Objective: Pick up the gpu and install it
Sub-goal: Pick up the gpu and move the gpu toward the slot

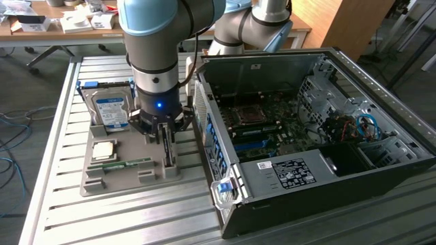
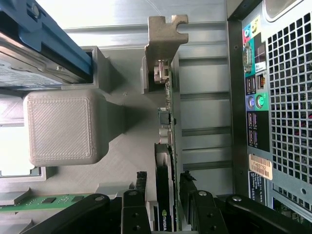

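My gripper needs to close on the GPU and pick it up by its NVIDIA-labelled end (image 2: pixel 165 212). The GPU's metal bracket (image 2: pixel 163 41) then stays free for installing.
The gpu (image 1: pixel 168 149) stands on edge in a slot of the grey holder tray (image 1: pixel 129 181), beside the open computer case (image 1: pixel 307 138). In the wrist view the gpu (image 2: pixel 165 185) appears edge-on, a thin black card with its silvery bracket (image 2: pixel 163 44) at the far end. My gripper (image 1: pixel 163 133) is lowered over the card. Its black fingers (image 2: pixel 141 195) straddle the card's near end, one on each side, with a narrow gap showing beside the card. The gripper (image 2: pixel 165 200) is only partly open, and the card still sits in its slot.
On the same tray are a hard drive (image 1: pixel 112 109) in a blue bracket, a square silver chip (image 1: pixel 103 149) and a green memory stick (image 1: pixel 126 164). The case's rear panel (image 2: pixel 278 107) stands close beside the card. A cluttered desk (image 1: pixel 61 20) is behind the slatted metal table (image 1: pixel 136 219).
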Motion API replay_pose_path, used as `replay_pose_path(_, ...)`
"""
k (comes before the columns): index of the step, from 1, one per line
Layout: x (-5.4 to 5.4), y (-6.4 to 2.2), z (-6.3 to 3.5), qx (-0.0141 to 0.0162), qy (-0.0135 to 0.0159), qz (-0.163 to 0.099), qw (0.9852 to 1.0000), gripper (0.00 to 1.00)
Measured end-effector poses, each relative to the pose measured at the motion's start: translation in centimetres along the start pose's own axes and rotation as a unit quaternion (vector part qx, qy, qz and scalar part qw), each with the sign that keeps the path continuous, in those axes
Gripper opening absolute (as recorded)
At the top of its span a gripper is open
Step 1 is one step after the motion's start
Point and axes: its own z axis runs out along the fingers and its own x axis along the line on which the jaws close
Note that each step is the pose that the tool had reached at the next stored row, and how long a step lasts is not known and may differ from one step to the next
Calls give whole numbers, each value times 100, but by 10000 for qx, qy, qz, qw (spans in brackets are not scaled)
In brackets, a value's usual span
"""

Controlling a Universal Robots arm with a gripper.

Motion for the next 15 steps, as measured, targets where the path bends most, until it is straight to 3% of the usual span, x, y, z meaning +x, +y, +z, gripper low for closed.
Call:
replay_pose_path(11, 0, 0, 0, 0, 0, 0, 10000, 40)
replay_pose_path(15, 0, 0, 0, 0, 0, 0, 10000, 27)
